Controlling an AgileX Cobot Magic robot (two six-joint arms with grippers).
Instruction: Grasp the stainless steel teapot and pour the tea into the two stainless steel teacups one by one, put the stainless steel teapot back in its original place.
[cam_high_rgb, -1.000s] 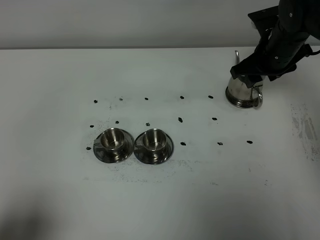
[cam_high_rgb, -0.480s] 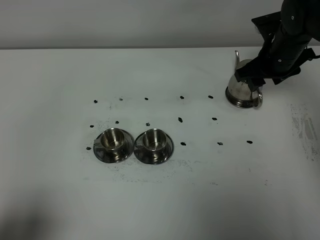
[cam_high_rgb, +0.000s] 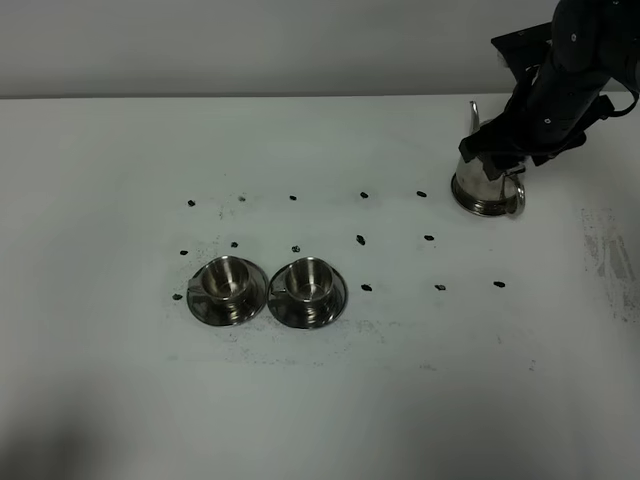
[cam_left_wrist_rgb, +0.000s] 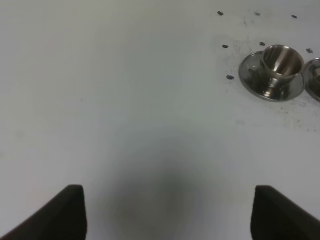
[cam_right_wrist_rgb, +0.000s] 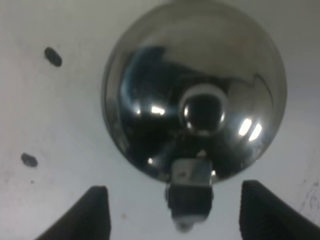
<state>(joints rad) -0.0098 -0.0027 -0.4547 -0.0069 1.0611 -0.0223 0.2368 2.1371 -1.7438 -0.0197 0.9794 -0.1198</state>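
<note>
My right gripper's fingers are still above the teapot's loop handle (cam_right_wrist_rgb: 190, 192), so it is too early to close. My right gripper lowers, then closes on the handle.
The stainless steel teapot (cam_high_rgb: 486, 186) stands upright at the far right of the white table, its loop handle (cam_high_rgb: 516, 197) facing the front. My right gripper (cam_high_rgb: 503, 157) hovers right above it, open. In the right wrist view the domed lid and knob (cam_right_wrist_rgb: 202, 113) fill the frame, and the handle (cam_right_wrist_rgb: 190, 196) lies between the two spread fingertips (cam_right_wrist_rgb: 96, 214). The two stainless steel teacups (cam_high_rgb: 227, 280) (cam_high_rgb: 307, 282) sit side by side on saucers at centre left. The left wrist view shows one cup (cam_left_wrist_rgb: 281, 60) and my open, empty left gripper (cam_left_wrist_rgb: 170, 215). No tea is visible.
Small dark marks (cam_high_rgb: 363, 239) dot the table (cam_high_rgb: 420, 400) in rows between the cups and the teapot. A scuffed patch (cam_high_rgb: 610, 255) lies at the right edge. A grey wall runs behind the table's far edge.
My right arm has shifted slightly right and then back left above the teapot. The teapot and the cups have not moved.
</note>
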